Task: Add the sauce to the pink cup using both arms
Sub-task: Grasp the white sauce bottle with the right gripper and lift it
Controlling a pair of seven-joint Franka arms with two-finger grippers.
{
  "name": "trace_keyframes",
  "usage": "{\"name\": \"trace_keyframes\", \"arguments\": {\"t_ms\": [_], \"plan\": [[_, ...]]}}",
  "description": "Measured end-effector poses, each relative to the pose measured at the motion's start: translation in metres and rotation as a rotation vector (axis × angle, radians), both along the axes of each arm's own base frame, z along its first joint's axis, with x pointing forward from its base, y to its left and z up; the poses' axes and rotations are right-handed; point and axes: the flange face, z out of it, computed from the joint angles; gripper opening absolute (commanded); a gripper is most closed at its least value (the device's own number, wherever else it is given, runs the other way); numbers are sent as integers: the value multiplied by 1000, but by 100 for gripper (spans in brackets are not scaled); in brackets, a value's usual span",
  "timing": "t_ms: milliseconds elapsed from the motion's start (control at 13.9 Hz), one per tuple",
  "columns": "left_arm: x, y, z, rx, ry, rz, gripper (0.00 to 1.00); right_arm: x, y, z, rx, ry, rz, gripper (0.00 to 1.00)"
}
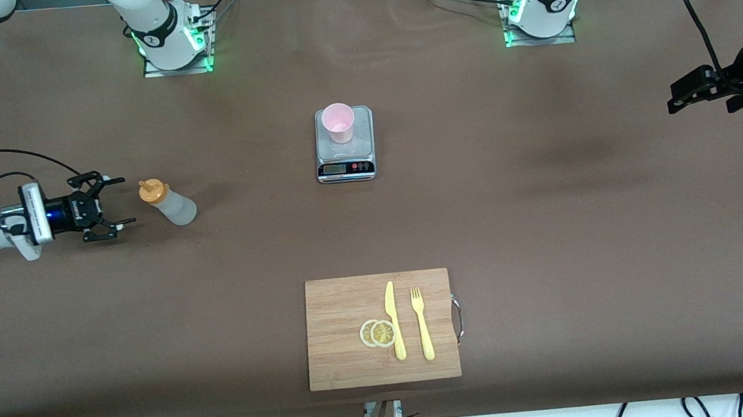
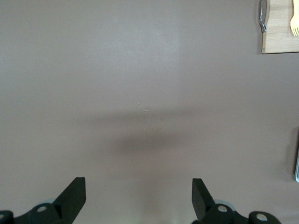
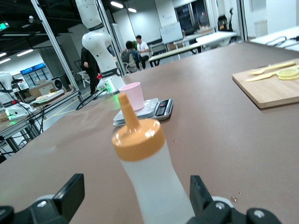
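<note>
I need to grab the sauce bottle by its whitish body (image 1: 178, 207) with my right gripper next. This leaves the sauce bottle's orange nozzle cap (image 1: 152, 190) free to pour into the pink cup.
The sauce bottle (image 1: 168, 202), whitish with an orange nozzle cap, stands upright toward the right arm's end of the table. My right gripper (image 1: 125, 200) is level with it and open, with its fingertips just short of the bottle. In the right wrist view the sauce bottle (image 3: 145, 168) fills the gap ahead of the right gripper (image 3: 138, 186), untouched. The pink cup (image 1: 338, 122) stands on a small scale (image 1: 346, 159) at mid-table; the right wrist view also shows the pink cup (image 3: 133, 94). My left gripper (image 1: 672, 101) waits open over bare table at the left arm's end, and the left wrist view shows nothing between the left gripper's (image 2: 138, 186) fingers.
A wooden cutting board (image 1: 339, 295) lies nearer to the front camera than the scale. On it are two lemon slices (image 1: 378, 333), a yellow knife (image 1: 393, 320) and a yellow fork (image 1: 421, 324). Its handle corner (image 2: 280, 28) shows in the left wrist view.
</note>
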Motion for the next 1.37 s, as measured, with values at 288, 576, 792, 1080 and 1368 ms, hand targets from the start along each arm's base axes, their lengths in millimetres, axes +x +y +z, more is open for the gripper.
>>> {"name": "trace_keyframes", "arguments": {"t_ms": [288,576,792,1080,1368], "plan": [[1,0,-1,-1,2,-12,100,-12,12,-44,82,-20,17,100],[2,-1,-3,-1,4,-16,100,-11,29,-55,133,-29,18,100],[3,-4,-3,-1,4,-20,100,-9,50,-65,172,-25,36,100],[4,-3,-4,-1,4,-19,100,-3,69,-66,179,-29,65,100],[4,-4,-4,-1,4,-19,100,4,85,-66,159,-43,89,83]]}}
